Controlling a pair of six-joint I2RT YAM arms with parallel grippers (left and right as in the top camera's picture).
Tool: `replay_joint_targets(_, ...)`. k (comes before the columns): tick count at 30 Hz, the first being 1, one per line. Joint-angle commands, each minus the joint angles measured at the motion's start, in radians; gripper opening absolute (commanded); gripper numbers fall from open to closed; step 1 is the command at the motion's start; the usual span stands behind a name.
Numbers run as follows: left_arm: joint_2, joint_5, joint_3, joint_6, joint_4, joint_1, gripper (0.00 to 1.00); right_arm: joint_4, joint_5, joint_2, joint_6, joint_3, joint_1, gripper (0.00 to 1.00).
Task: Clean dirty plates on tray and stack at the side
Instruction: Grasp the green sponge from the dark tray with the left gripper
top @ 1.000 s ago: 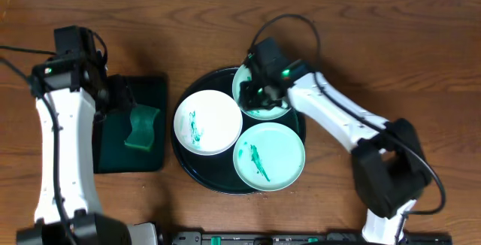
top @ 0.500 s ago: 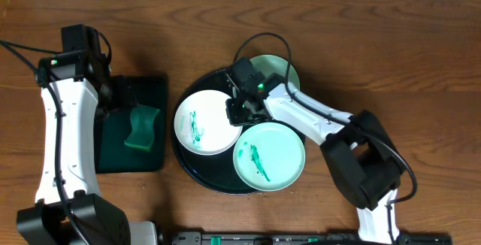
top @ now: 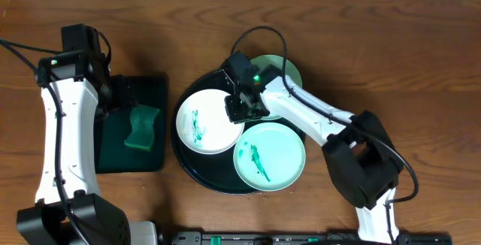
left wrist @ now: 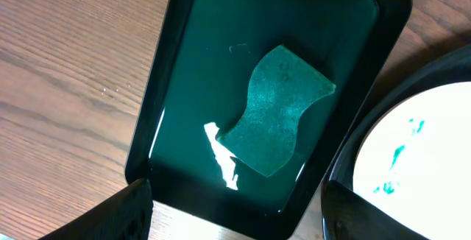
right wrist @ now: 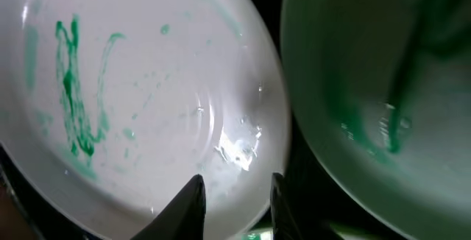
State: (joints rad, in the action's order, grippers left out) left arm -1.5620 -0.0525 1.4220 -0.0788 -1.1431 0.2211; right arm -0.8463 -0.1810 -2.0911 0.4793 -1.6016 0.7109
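Observation:
I will next grab the green sponge by its narrow middle with my left gripper. Both broad ends will then be free to clean the dirty plates.
The black round tray (top: 189, 171) holds a white plate (top: 203, 121) with green smears and a smeared mint plate (top: 270, 155). A second mint plate (top: 287, 76) lies at the back right, overlapping the tray's rim and partly hidden by my right arm. My right gripper (top: 242, 108) is low at the white plate's right edge. In the right wrist view its jaws (right wrist: 235, 203) stand slightly apart astride the rim of the white plate (right wrist: 147, 100), with the mint plate (right wrist: 383, 85) to the right. My left gripper (left wrist: 235, 218) hangs wide open and empty.
A dark green rectangular tray (top: 154, 158) stands left of the round tray, with a green sponge (top: 141, 127) in it. In the left wrist view the sponge (left wrist: 280, 111) lies mid-tray and the white plate (left wrist: 419, 152) shows at right. Brown wood table all round.
My right gripper left the back mint plate, which now sits farther back right over the tray's rim, and moved left to the white plate's edge. The left arm shifted slightly, then stayed still.

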Motion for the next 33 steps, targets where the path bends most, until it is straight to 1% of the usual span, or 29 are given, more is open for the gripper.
replay_joint_targets(1, -0.003, -0.013, 0.007, -0.009, 0.002, 0.005, 0.74, -0.034, 0.065, 0.033, 0.006, -0.022, -0.001, 0.26)
replay_joint_targets(11, -0.003, -0.013, 0.007, -0.009, 0.003, 0.005, 0.74, -0.02, 0.079, -0.044, 0.03, 0.003, 0.009, 0.18)
replay_joint_targets(20, -0.003, -0.013, 0.003, -0.009, 0.004, 0.005, 0.74, 0.023, 0.056, -0.124, 0.037, 0.004, 0.013, 0.18)
replay_joint_targets(22, -0.003, -0.013, -0.006, -0.009, 0.008, 0.005, 0.74, 0.041, 0.039, -0.135, 0.037, 0.004, 0.013, 0.13)
replay_joint_targets(24, -0.006, -0.013, -0.021, -0.009, 0.016, 0.005, 0.74, 0.051, 0.034, -0.137, 0.037, 0.004, 0.013, 0.05)
replay_joint_targets(25, -0.008, -0.013, -0.029, -0.009, 0.023, 0.005, 0.74, 0.054, 0.034, -0.137, 0.036, 0.004, 0.013, 0.01)
replay_joint_targets(27, -0.011, -0.013, -0.051, -0.009, 0.047, 0.005, 0.74, 0.059, 0.034, -0.137, 0.036, 0.004, 0.013, 0.01)
replay_joint_targets(29, -0.018, -0.012, -0.097, -0.004, 0.101, 0.005, 0.74, 0.059, 0.034, -0.137, 0.035, 0.004, 0.013, 0.01)
replay_joint_targets(31, -0.024, -0.012, -0.128, 0.014, 0.14, 0.005, 0.72, 0.058, 0.034, -0.137, 0.027, 0.004, 0.013, 0.01)
replay_joint_targets(33, -0.031, -0.012, -0.161, 0.04, 0.178, 0.005, 0.71, 0.057, 0.033, -0.137, 0.02, 0.004, 0.013, 0.01)
